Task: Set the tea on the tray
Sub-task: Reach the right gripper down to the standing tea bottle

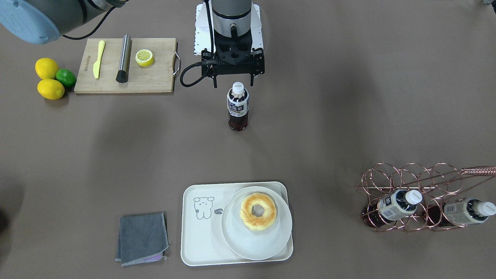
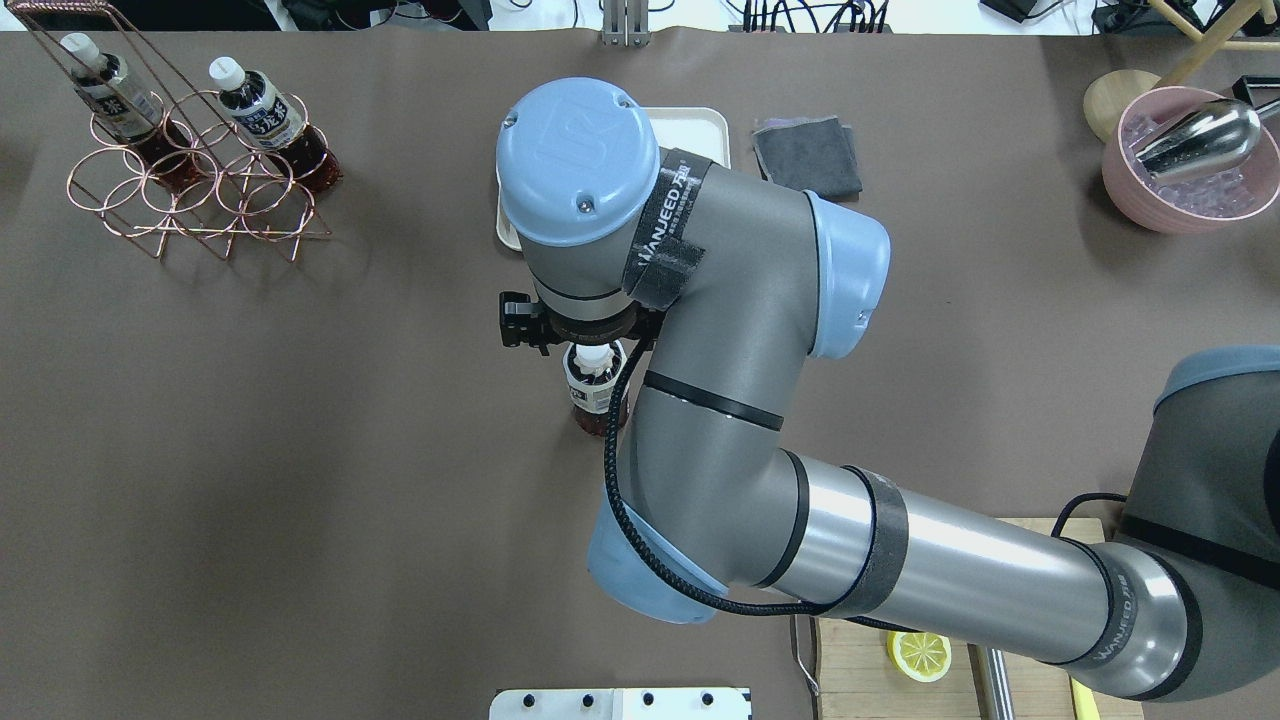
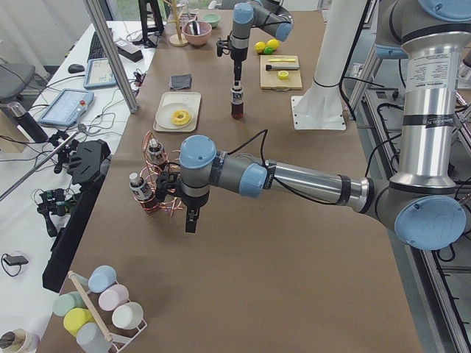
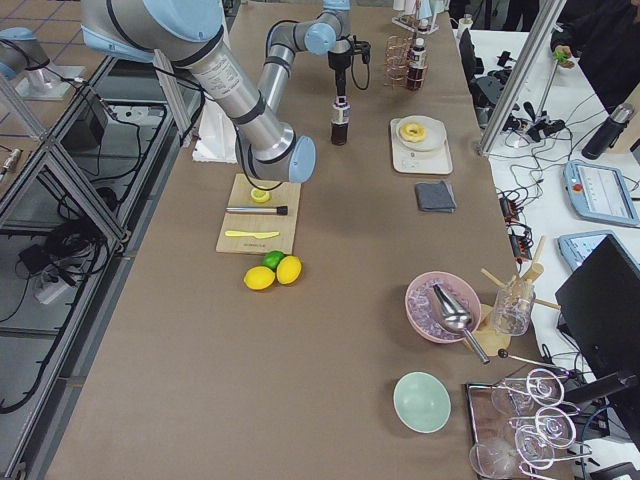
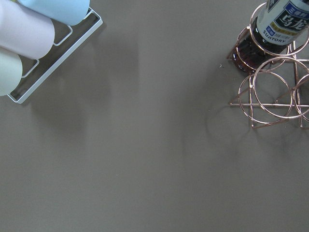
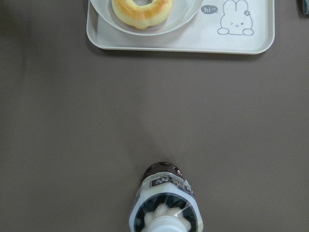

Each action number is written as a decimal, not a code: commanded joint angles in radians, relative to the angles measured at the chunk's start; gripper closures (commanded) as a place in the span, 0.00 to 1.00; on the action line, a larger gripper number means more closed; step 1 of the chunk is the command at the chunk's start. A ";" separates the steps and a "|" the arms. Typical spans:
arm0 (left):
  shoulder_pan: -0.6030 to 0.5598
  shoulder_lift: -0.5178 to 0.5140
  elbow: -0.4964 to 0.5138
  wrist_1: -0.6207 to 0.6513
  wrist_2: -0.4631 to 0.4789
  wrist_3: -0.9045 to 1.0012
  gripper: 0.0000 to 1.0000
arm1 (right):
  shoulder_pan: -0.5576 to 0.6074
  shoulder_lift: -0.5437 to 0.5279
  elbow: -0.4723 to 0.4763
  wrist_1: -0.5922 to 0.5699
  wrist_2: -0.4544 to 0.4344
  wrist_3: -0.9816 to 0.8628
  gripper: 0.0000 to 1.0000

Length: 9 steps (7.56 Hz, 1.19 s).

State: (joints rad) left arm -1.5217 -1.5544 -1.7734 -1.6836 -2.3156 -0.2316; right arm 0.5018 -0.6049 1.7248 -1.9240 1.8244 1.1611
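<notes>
The tea bottle's base needs to stay free to stand on the cream tray (image 1: 201, 248), so the robot's right gripper will next grab the bottle by its cap (image 1: 238, 88).
The tea (image 1: 237, 106) stands upright mid-table, a dark bottle with a white cap and a navy-and-white label. My right gripper (image 1: 233, 83) hangs just above its cap, open, fingers (image 1: 214, 81) spread wide to either side and not touching it. In the right wrist view the tea's cap (image 6: 166, 223) is at the bottom centre. The cream tray (image 1: 201, 248) lies beyond it, near the operators' edge. It carries a round white plate (image 1: 248, 244) with a doughnut (image 1: 258, 211). My left gripper (image 3: 190, 222) hangs by the wire rack; I cannot tell whether it is open or shut.
A copper wire rack (image 1: 407, 182) holds two more bottles. A grey cloth (image 1: 142, 238) lies beside the tray. A cutting board (image 1: 155, 79) carries a knife, a metal muddler and a lemon half, with lemons and a lime (image 1: 66, 77) next to it. A pink ice bowl (image 2: 1180, 190) stands at the far right.
</notes>
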 commanded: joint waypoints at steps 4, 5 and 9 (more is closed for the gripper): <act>0.000 -0.009 0.022 -0.001 -0.001 0.000 0.02 | -0.014 -0.006 -0.008 0.011 -0.005 0.003 0.38; 0.000 -0.007 0.020 -0.001 -0.001 0.000 0.02 | -0.009 -0.006 -0.008 0.011 -0.010 0.003 0.38; 0.000 -0.010 0.023 -0.001 0.001 0.000 0.02 | -0.005 -0.003 -0.008 0.011 -0.034 0.000 0.38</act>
State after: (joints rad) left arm -1.5217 -1.5636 -1.7508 -1.6843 -2.3156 -0.2316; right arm 0.4961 -0.6079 1.7174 -1.9129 1.8018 1.1623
